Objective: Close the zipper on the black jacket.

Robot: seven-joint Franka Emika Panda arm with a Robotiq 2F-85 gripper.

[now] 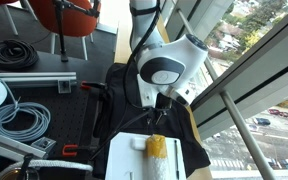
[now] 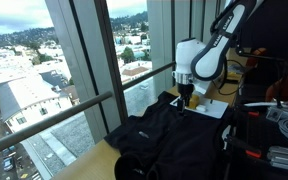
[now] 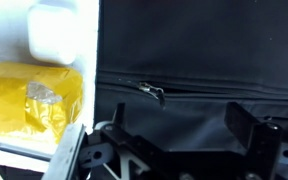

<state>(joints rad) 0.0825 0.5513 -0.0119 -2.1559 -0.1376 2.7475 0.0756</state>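
Observation:
My gripper pinches the zipper's small metal pull by its loose end next, away from the white box, to close the jacket (image 1: 124,100).
The black jacket (image 1: 124,100) lies flat on the table by the window, and shows in both exterior views (image 2: 169,135). In the wrist view the jacket (image 3: 204,45) fills most of the frame. Its zipper (image 3: 224,93) runs as a thin horizontal line, with a small metal pull (image 3: 152,92) near its left end. My gripper (image 3: 182,125) is open and empty. It hovers just above the fabric, with the zipper line just beyond the fingertips and the pull toward the left finger. In the exterior views the gripper (image 1: 159,117) (image 2: 186,97) points down over the jacket's edge near the white box.
A white box (image 1: 124,155) holding a yellow object (image 1: 156,147) sits beside the jacket, and shows at the left of the wrist view (image 3: 44,110). A coiled black cable (image 1: 12,55) and grey cables (image 1: 19,120) lie further off. Window glass and a railing (image 1: 239,120) border the table.

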